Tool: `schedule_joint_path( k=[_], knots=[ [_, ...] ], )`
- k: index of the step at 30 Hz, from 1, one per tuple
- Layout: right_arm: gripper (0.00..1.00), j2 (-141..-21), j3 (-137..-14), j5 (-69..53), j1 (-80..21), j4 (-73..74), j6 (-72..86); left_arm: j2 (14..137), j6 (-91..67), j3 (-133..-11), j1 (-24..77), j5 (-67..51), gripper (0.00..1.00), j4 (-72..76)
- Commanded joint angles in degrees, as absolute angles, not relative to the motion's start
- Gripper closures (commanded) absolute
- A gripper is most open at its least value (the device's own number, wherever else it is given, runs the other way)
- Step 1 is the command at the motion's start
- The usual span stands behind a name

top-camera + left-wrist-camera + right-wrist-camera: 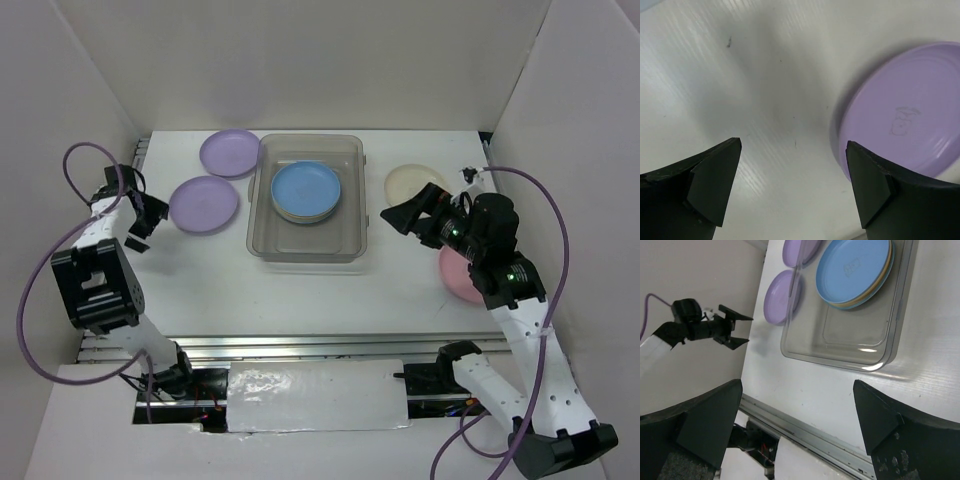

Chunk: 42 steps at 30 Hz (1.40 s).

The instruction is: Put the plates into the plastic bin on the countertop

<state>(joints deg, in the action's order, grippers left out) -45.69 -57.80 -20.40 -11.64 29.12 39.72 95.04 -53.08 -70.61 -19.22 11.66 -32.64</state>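
Observation:
My left gripper grabs the nearer lavender plate by its rim farthest from the bin next, so the opposite side stays free to enter the bin.
The plastic bin (305,256) stands mid-countertop (200,290). In it lies the blue plate (306,191), stacked on a yellow-orange plate (883,284). Two lavender plates (229,152) (204,205) lie left of the bin. The cream plate (405,180) lies right of it, and the pink plate (455,282) is partly hidden under my right arm. The fruit-print plate is out of view. My left gripper (148,222) is open and empty just left of the nearer lavender plate (905,120). My right gripper (396,216) is open and empty, raised right of the bin (840,342).
White walls close in the left, back and right sides. Metal rails (300,347) run along the near edge of the countertop. My left arm and its purple cable (40,270) sit at the far left.

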Motion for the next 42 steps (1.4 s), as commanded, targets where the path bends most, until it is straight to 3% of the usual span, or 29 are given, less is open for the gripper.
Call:
schedule_joint_path(
  k=[1,12,18,21,23,24,25,31,35,39,42],
  knots=[
    [0.00,-46.14,-57.39,-21.35,-12.83,25.31,38.68,99.13,-52.83,-73.04,-18.99,5.64,0.01,-25.77],
    [0.00,-47.46,-54.85,-22.41,-14.76,23.29,37.27,106.25,-52.65,-72.06,-15.83,6.14,0.02,-19.76],
    [0.00,-46.76,-54.58,-21.80,-14.68,23.99,35.95,109.68,-54.14,-73.30,-15.03,8.97,0.19,-21.72],
    [0.00,-46.32,-54.32,-21.97,-14.41,24.08,35.86,110.92,-54.40,-73.83,-14.85,9.14,0.36,-22.15],
    [0.00,-46.14,-54.23,-22.06,-14.50,23.91,35.95,110.74,-54.93,-73.65,-14.85,9.84,0.56,-22.41],
    [0.00,-46.06,-54.23,-22.15,-14.33,23.91,35.86,110.48,-55.37,-73.83,-15.03,10.28,0.89,-24.33],
    [0.00,-45.97,-54.14,-22.06,-14.41,23.99,35.86,109.09,-56.33,-74.44,-15.03,12.02,1.00,-25.82],
    [0.00,-45.70,-54.14,-22.24,-14.33,23.73,36.30,90.07,-64.05,-74.10,-14.50,23.89,1.00,-38.13],
    [0.00,-45.62,-54.40,-21.54,-14.07,24.25,36.12,76.39,-56.01,-72.51,-10.56,23.32,1.00,-26.51],
    [0.00,-45.18,-54.67,-20.75,-13.62,24.87,36.56,83.20,-46.69,-84.69,-0.65,15.14,1.00,-26.18],
    [0.00,-43.60,-56.50,-18.64,-11.87,27.94,37.09,96.03,-42.37,-103.81,6.75,9.95,1.00,-33.20]
  ],
)
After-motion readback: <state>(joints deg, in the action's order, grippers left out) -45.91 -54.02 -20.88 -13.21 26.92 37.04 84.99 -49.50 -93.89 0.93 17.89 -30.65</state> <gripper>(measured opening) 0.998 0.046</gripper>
